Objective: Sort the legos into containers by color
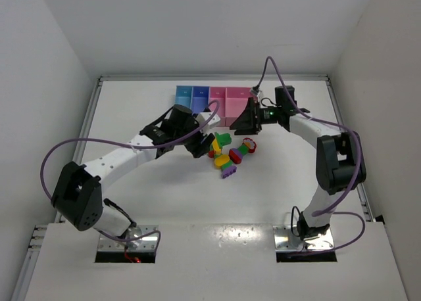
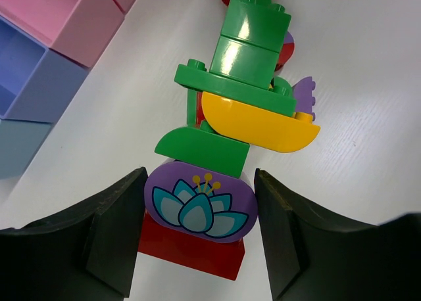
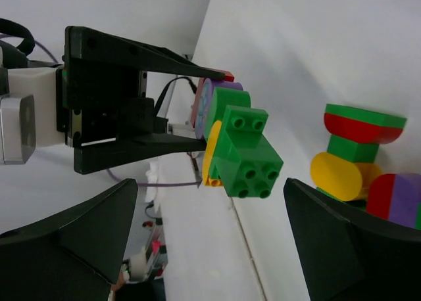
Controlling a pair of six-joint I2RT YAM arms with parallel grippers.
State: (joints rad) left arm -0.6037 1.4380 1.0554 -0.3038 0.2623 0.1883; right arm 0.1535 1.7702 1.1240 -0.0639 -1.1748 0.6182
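Observation:
The right gripper grabs the clump's green end point(image 1: 224, 139) point(image 3: 251, 162) next. That leaves the other colors free for my left gripper to separate and sort.
My left gripper point(image 2: 200, 177) is shut on a clump of legos point(image 2: 243, 84). Its jaws flank a purple oval piece with a flower print point(image 2: 199, 201) that sits on a red brick point(image 2: 191, 252); green and yellow bricks stick out beyond. In the top view the clump point(image 1: 221, 142) lies between both grippers. My right gripper point(image 3: 210, 183) stands open, facing the clump's green end point(image 3: 247, 153) without touching it. Another multicoloured clump point(image 3: 358, 158) lies on the table to the right. The containers point(image 1: 209, 98) stand in a row behind.
More loose legos point(image 1: 229, 163) and a purple piece point(image 1: 229, 173) lie near the table's middle. Pink point(image 2: 72, 18), periwinkle point(image 2: 33, 84) and light blue point(image 2: 13, 150) bins show at the left wrist view's left edge. White walls enclose the table.

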